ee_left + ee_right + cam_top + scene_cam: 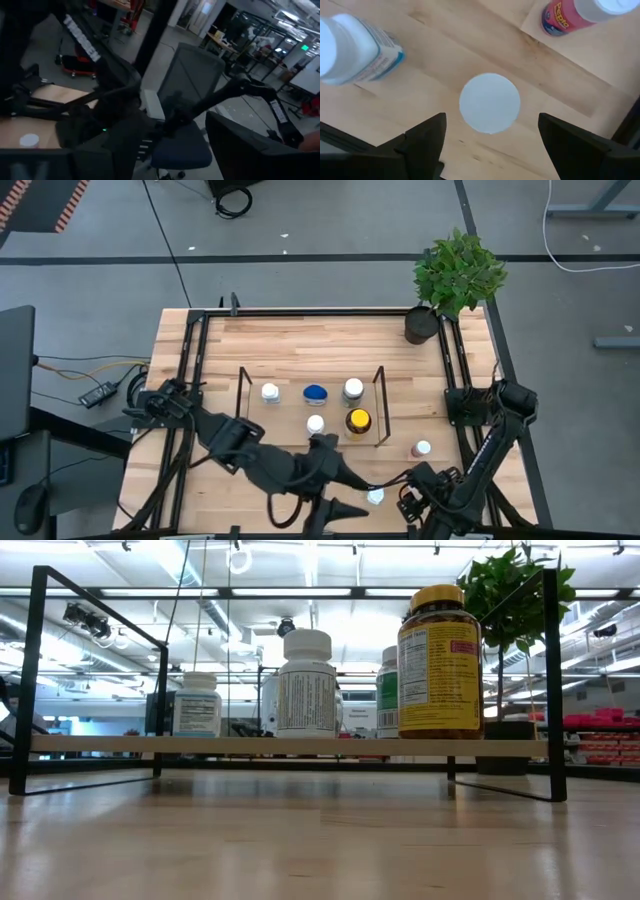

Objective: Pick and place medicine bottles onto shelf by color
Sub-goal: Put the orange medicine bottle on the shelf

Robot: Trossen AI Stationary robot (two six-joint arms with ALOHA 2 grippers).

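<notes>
My right gripper needs to go lower before it closes on the white cap [490, 103], because my fingers stop above the cap and would miss it if I closed now.
The black rod shelf [310, 408] stands mid-table and carries several bottles: three white-capped, one blue-capped [316, 393], and the amber yellow-capped one [358, 421], which also shows in the low view [440, 660]. A pink bottle [422, 448] stands on the table to the shelf's right. A white-capped bottle [375, 497] stands near the front edge. My right gripper [490, 145] is open above it, one finger on each side of its cap [490, 103], touching nothing. My left gripper [360, 498] is open high above the table, pointing toward the table's right.
Another white bottle [350, 47] lies or stands close beside the right gripper. A black plant pot [421, 326] with a green plant sits at the far right corner. A black frame [190, 370] edges the table. The two arms are close together at the front edge.
</notes>
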